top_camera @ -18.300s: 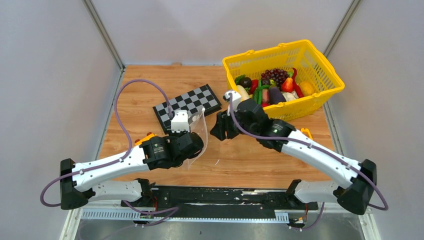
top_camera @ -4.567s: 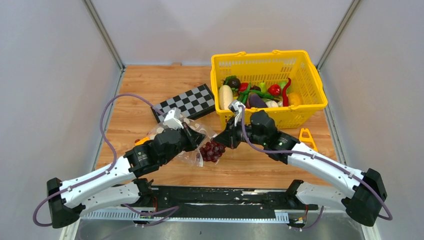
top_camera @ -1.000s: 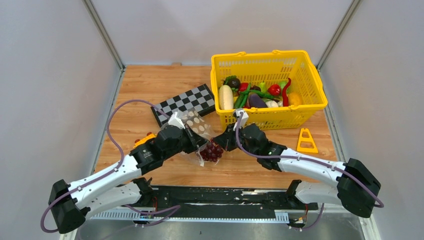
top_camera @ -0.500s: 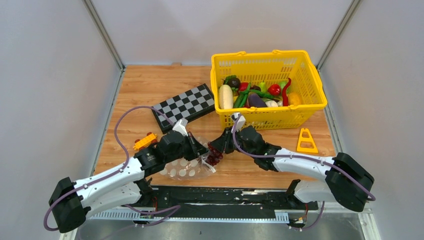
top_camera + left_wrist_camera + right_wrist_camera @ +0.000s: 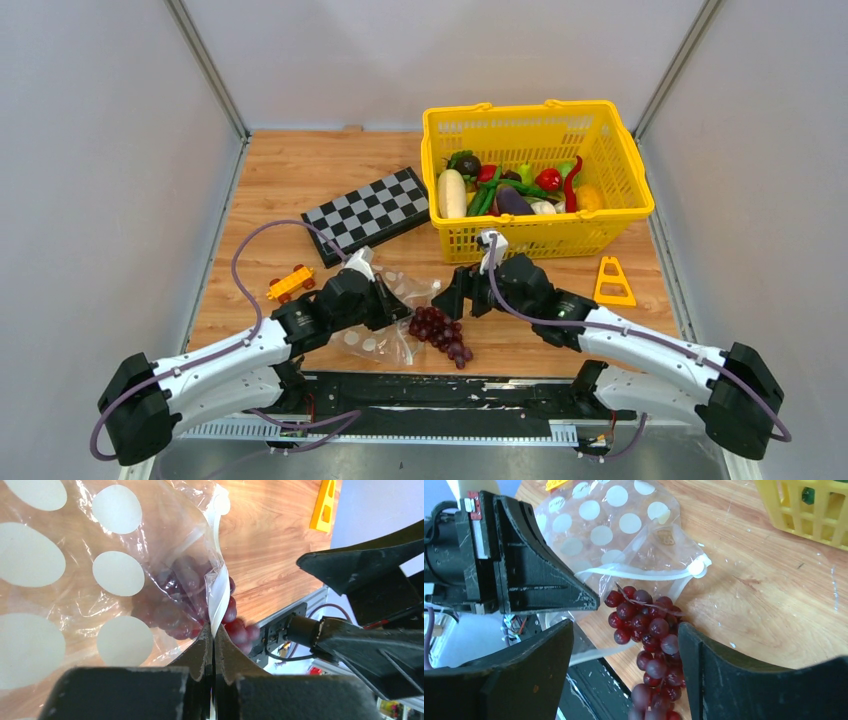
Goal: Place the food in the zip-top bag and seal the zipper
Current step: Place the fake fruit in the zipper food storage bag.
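The robot's right gripper should next grab the grape bunch across its part outside the bag's opening [image 5: 446,339] [image 5: 660,657], so the bunch's end by the opening stays free to go into the bag.
The clear zip-top bag [image 5: 385,325] with white dots lies on the table near the front edge. My left gripper [image 5: 400,308] is shut on its whitish zipper strip [image 5: 218,592] at the mouth. The dark purple grape bunch [image 5: 441,335] lies on the table at the bag's mouth. Part of it shows through the plastic in the left wrist view [image 5: 172,607]. My right gripper [image 5: 452,297] is open and empty just above the grapes [image 5: 651,630], one finger on each side. The bag [image 5: 609,525] and zipper [image 5: 639,572] also show in the right wrist view. More food, including a cream-white vegetable [image 5: 452,193] and a red fruit [image 5: 547,179], is in the basket.
A yellow basket [image 5: 640,205] stands at the back right. A black-and-white checkerboard [image 5: 370,212] lies behind the bag. An orange toy car [image 5: 290,283] is left of the bag. An orange triangle [image 5: 609,282] lies at the right.
My right gripper has opened, let go of the grapes and come down a little towards the front edge. The grapes now lie on the table at the bag's mouth. The bag has shifted slightly.
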Tool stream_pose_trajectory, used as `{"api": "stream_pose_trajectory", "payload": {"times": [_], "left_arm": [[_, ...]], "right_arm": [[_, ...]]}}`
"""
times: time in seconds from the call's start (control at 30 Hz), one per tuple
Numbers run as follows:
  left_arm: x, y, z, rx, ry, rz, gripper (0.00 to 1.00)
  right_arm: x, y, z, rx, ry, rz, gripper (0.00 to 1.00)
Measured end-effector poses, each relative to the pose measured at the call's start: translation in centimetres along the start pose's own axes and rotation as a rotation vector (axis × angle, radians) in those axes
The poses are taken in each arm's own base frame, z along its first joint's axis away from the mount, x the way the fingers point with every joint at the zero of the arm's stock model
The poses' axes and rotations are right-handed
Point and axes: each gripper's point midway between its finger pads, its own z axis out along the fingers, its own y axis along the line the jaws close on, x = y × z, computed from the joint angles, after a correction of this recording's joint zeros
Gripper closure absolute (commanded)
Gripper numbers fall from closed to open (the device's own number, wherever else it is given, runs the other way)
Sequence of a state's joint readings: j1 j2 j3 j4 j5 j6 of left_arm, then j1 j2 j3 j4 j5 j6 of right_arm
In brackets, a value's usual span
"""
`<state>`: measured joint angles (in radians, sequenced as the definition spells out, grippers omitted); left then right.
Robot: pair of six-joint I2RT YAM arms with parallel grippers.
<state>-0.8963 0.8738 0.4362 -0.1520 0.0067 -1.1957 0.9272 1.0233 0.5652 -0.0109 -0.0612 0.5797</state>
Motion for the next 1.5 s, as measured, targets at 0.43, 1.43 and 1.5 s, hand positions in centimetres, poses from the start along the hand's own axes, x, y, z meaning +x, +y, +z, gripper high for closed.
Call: {"api": "stream_pose_trajectory", "payload": {"times": [0.43, 1.43, 1.5], "left_arm": [[1.0, 2.5, 0.8, -0.083, 0.047, 0.102, 1.00], [-1.5, -3.6, -0.2, 0.005, 0.047, 0.279, 1.00], [-1.8, -5.4, -0.3, 0.054, 0.041, 0.284, 1.00]], "right_arm": [[8.5, -3.3, -0.6, 0.011, 0.245, -0.145, 0.15], [4.8, 1.0, 1.3, -0.070, 0.072, -0.220, 0.94], [4.1, 1.1, 1.0, -0.061, 0.044, -0.209, 0.95]]}}
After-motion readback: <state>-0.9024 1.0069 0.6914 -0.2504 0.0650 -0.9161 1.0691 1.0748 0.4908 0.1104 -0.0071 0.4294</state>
